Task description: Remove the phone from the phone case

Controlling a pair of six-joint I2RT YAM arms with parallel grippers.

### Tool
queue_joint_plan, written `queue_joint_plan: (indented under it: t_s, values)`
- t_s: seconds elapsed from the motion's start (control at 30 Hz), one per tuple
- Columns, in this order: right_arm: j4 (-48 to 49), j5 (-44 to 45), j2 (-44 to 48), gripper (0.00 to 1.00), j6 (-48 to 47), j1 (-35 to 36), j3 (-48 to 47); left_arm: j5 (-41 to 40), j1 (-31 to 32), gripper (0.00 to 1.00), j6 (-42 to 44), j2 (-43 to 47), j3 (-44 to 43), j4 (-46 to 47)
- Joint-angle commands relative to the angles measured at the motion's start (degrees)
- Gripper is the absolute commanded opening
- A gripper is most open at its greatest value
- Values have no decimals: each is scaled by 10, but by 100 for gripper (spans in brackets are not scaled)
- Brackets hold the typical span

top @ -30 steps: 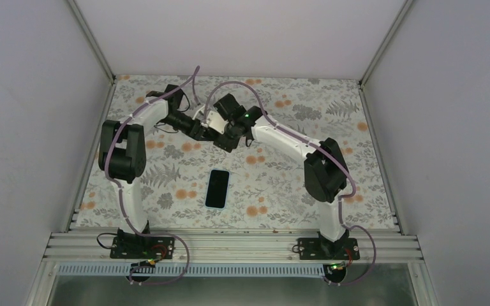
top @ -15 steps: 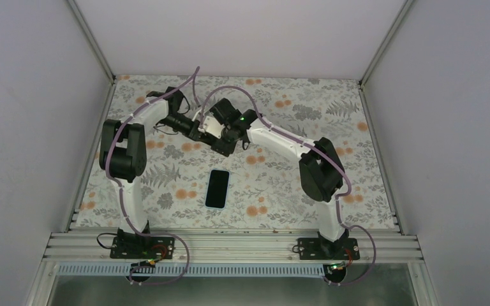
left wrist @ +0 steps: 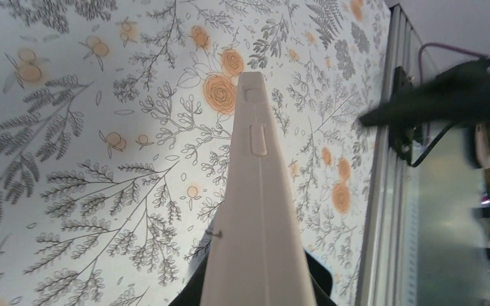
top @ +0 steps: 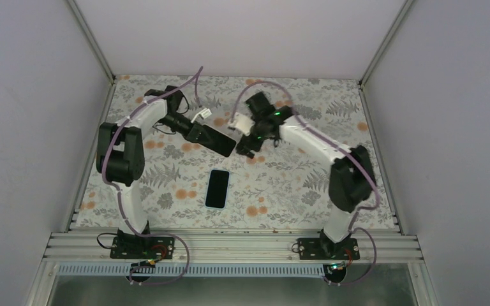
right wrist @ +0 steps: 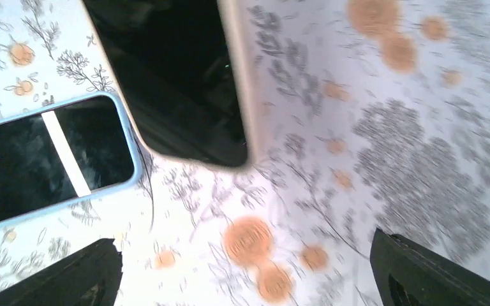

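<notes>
I would move the beige phone case upward if I lifted my left gripper now. My left gripper's fingertips are pinching the case, which is already above the mat.
My left gripper is shut on the edge of a beige phone case and holds it above the mat. The left wrist view looks along the case's side, with its button covers. A dark glossy face fills the case; I cannot tell whether that is the phone's screen. A black-screened handset with a light blue rim lies flat on the mat below it, also in the right wrist view. My right gripper hangs open just right of the case, nothing between its fingers.
The floral mat covers the table between white walls. A metal rail with both arm bases runs along the near edge. Purple cables loop over both arms near the held case.
The right gripper has let go of the case, opened wider and drawn away to the right. The left gripper has shut on the case and now holds it alone.
</notes>
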State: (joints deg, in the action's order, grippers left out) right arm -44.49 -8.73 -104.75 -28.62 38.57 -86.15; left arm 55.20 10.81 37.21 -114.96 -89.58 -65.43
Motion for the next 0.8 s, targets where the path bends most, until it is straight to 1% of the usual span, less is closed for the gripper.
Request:
queue_joint_plan:
  t_s: [0.0,0.07,0.13,0.3,0.37,0.77]
  values:
    - [-31,-153,88,100,-60,-66,33,-12,11,2,61,76,0,7]
    - [-36,-186,99,100,-80,-84,44,-26,20,2,75,97,-1,13]
    - [-35,-195,107,100,-92,-88,51,-40,34,2,81,119,0,22]
    - [-37,-233,99,100,-107,-89,46,-61,63,2,73,193,48,92]
    - [-36,-230,79,99,-106,-88,39,-56,70,2,75,211,62,106]
    - [-12,-217,50,98,-100,-118,20,-32,90,2,113,227,73,60]
